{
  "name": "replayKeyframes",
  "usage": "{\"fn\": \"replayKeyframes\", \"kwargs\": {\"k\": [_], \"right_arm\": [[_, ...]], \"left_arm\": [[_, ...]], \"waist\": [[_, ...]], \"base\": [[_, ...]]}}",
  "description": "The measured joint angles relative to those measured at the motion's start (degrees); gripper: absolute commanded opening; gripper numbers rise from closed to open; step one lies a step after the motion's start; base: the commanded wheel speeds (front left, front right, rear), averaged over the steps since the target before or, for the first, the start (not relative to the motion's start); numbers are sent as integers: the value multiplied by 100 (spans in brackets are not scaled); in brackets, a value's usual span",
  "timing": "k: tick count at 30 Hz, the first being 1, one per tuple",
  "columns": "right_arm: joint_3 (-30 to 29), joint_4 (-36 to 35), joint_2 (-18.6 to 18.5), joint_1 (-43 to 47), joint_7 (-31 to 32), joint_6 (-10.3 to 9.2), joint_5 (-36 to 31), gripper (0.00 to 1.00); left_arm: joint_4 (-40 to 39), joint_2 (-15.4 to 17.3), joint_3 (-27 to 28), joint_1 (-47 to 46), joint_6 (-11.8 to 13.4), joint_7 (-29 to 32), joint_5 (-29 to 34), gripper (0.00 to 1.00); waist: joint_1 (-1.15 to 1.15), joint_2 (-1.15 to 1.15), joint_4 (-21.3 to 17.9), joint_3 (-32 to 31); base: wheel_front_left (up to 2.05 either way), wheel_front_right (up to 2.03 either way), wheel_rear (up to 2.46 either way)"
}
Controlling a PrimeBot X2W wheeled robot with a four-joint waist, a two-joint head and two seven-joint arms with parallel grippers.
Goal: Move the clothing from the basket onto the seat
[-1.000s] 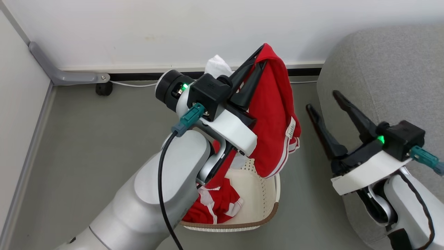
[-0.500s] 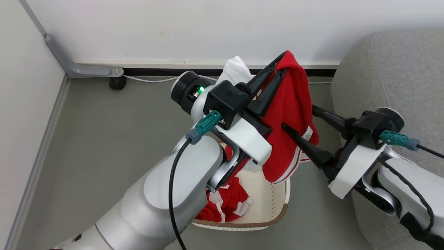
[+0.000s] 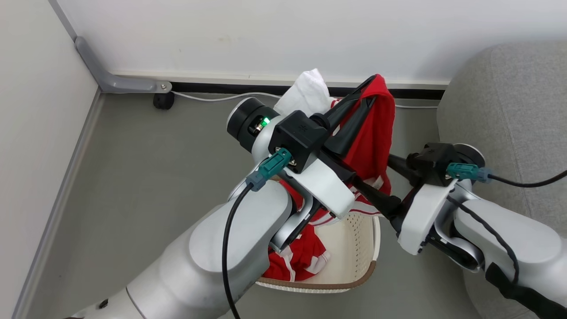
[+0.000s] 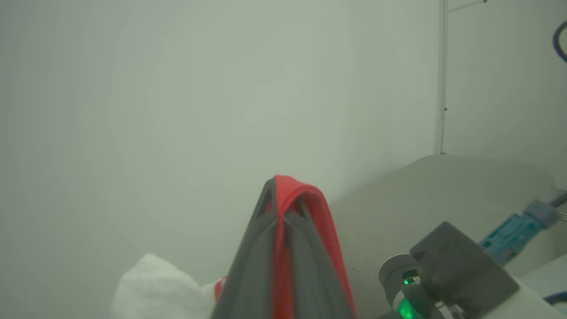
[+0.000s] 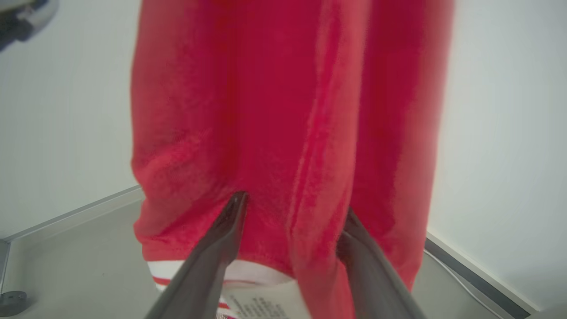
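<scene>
My right gripper grabs the red garment by its hanging red fold [image 3: 378, 154] next, to carry it onto the seat [image 3: 509, 102].
My left gripper [image 3: 375, 85] is shut on a red garment of the clothing [image 3: 374, 133] and holds it up above the basket [image 3: 350, 283]. From the left wrist view, its tips [image 4: 278, 208] pinch a red fold [image 4: 316, 208]. My right gripper [image 3: 374, 173] reaches in from the right, open, with its fingers on either side of the hanging cloth. Seen from the right wrist, that gripper [image 5: 292, 208] has red fabric [image 5: 266, 110] between its spread fingers, above a white label tag [image 5: 261, 305]. More red clothing [image 3: 301, 261] lies in the basket. The grey seat [image 3: 509, 102] is at the right.
A white bunch of cloth [image 3: 308, 93] sticks up behind the left gripper. A white wall runs along the back, with a white cable [image 3: 221, 96] at its foot. A grey metal bracket with a black castor [image 3: 161, 99] sits in the left corner. Grey floor lies left of the basket.
The head camera has shifted. My right gripper has swung left from beside the seat, and its fingers now straddle the hanging garment. The left gripper still holds the garment up.
</scene>
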Motion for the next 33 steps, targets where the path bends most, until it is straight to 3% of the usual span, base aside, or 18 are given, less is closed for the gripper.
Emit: {"fn": "replayKeyframes", "kwargs": {"k": [1, 2, 3, 7, 8, 9, 10, 18, 33], "right_arm": [[-13, 23, 41, 1, 0, 0, -2, 61], [-46, 31, 68, 1, 0, 0, -2, 11], [-75, 34, 79, 1, 0, 0, -14, 0], [-256, 37, 77, 9, 0, 0, -64, 0], [-314, 35, 76, 13, 1, 0, -92, 0], [-383, 32, 75, 23, 1, 0, -112, 0], [-430, 21, 70, 28, 1, 0, -125, 0], [-935, -58, 57, 305, 1, 0, -257, 0], [-2747, -60, 158, 1029, 1, 0, -623, 0]], "left_arm": [[-1, -1, -11, 0, 0, 0, -18, 0], [-1, -1, -13, 0, 1, 0, -31, 0], [-1, 0, -12, 0, 2, 0, -31, 0], [15, -3, -10, 0, 51, 0, -31, 0], [43, -1, -8, 0, 53, 0, -34, 5], [41, 1, 5, 0, 55, 0, -40, 42], [42, 1, 16, 0, 62, -1, -38, 100], [214, -4, 87, 8, 43, -5, -24, 100], [593, 2, 321, 547, -268, -5, 133, 100]], "waist": [[0, 0, 2, 20], [0, 0, 3, 40], [0, 0, 3, 60], [0, 0, -13, 112], [0, 0, -25, 125], [0, 0, -40, 136], [0, 0, -57, 146], [0, 0, -181, 200], [0, 0, -664, 187]], "base": [[0, 0, 0], [0, 0, 0], [0, 0, 0], [0, 0, 0], [0, 0, 0], [0, 0, 0], [0, 0, 0], [0, 0, 0], [0, 0, 0]]}}
